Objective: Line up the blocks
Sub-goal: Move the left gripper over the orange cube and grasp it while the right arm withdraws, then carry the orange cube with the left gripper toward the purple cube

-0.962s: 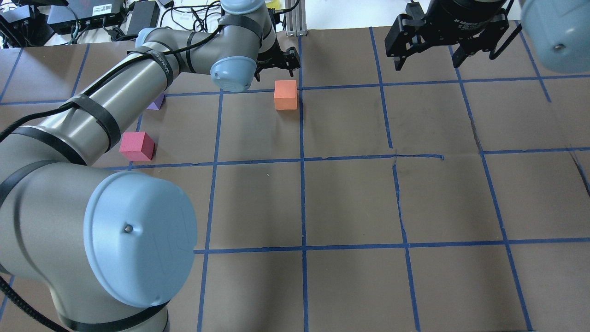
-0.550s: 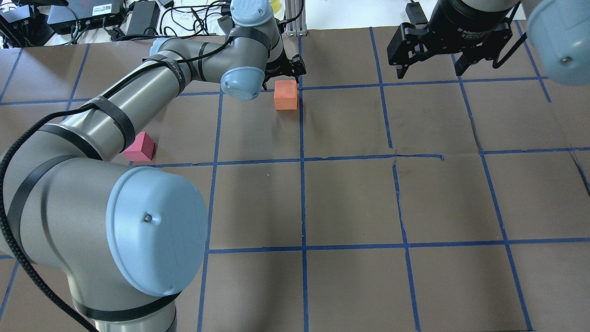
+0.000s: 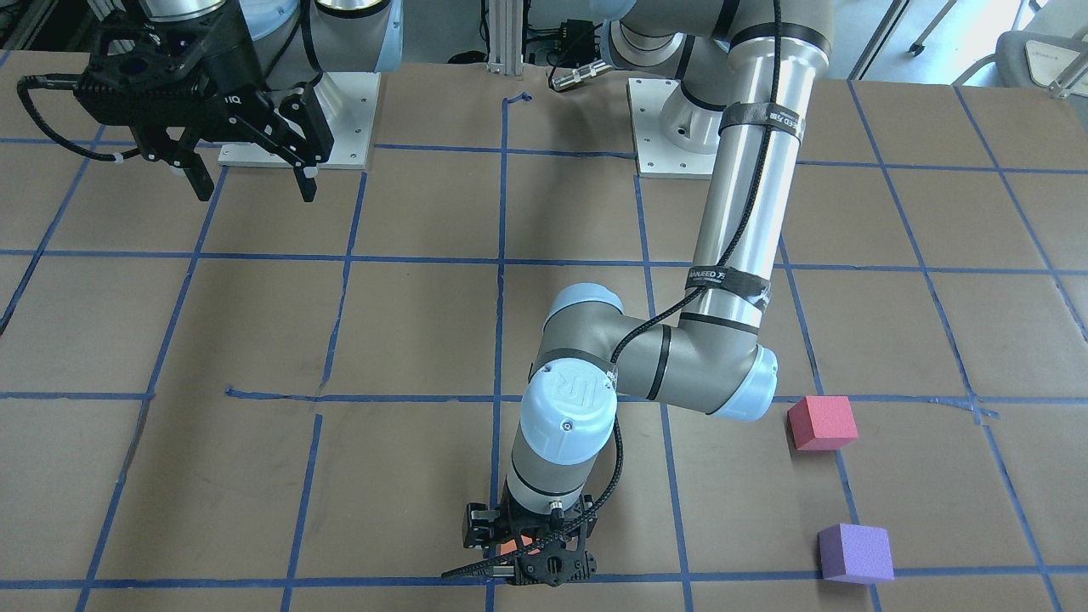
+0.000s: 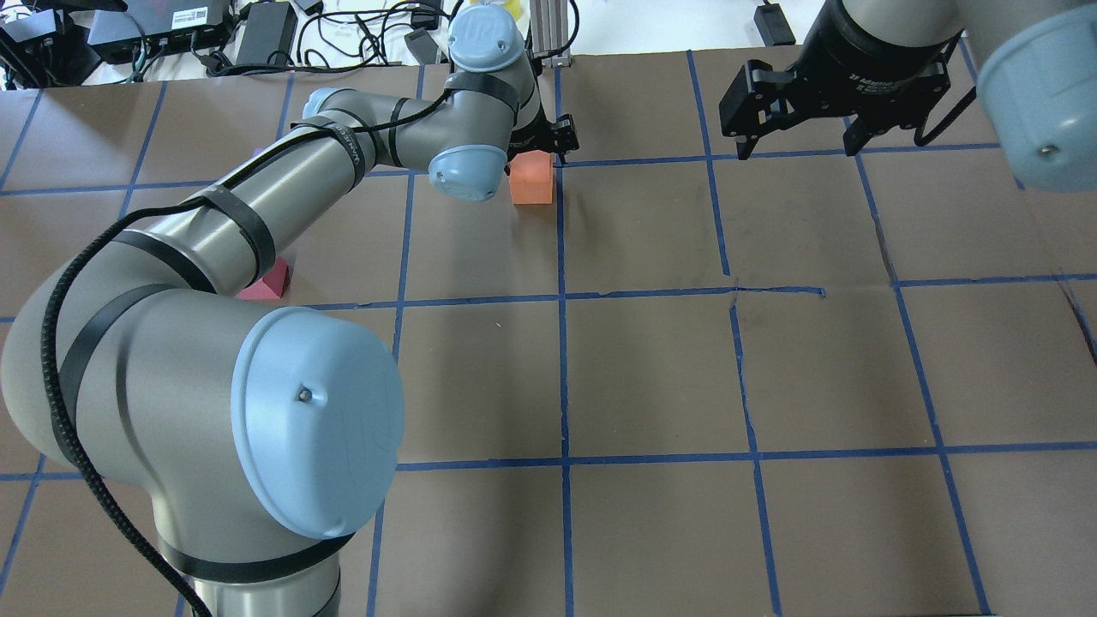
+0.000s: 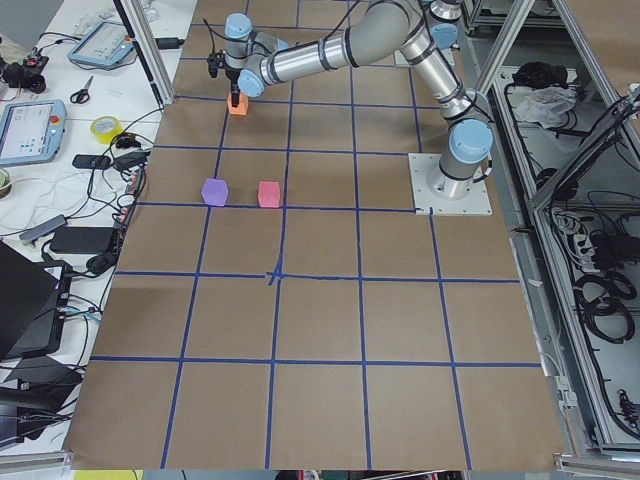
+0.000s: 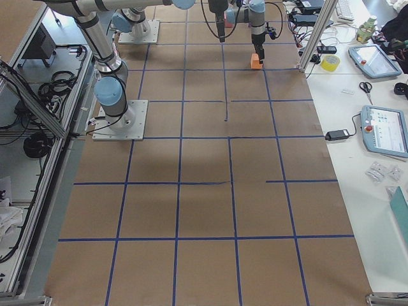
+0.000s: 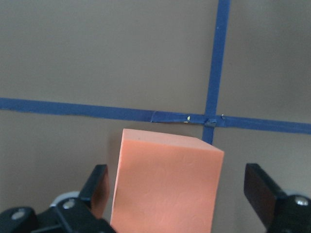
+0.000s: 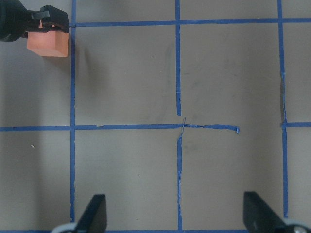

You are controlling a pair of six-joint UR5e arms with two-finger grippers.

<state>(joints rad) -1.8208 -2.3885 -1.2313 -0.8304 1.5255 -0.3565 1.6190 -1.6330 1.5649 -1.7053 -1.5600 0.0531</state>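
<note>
The orange block should line up with the pinkish-red and purple blocks, so my left gripper should grab it by its opposite sides next.
The orange block sits by a blue tape crossing at the far middle of the table. My left gripper is open and lowered around it. In the left wrist view the orange block lies between the two fingers with a gap on each side. The pinkish-red block and the purple block sit apart on my left side. In the overhead view only a corner of the pinkish-red block shows, and my left arm hides the purple one. My right gripper is open and empty, held above the far right.
Brown paper with a blue tape grid covers the table. Cables and electronics lie beyond the far edge. A metal post stands just behind the orange block.
My left gripper has moved right and down, and its fingers now stand on either side of the orange block. My left arm now covers the purple block. The right gripper has shifted slightly.
</note>
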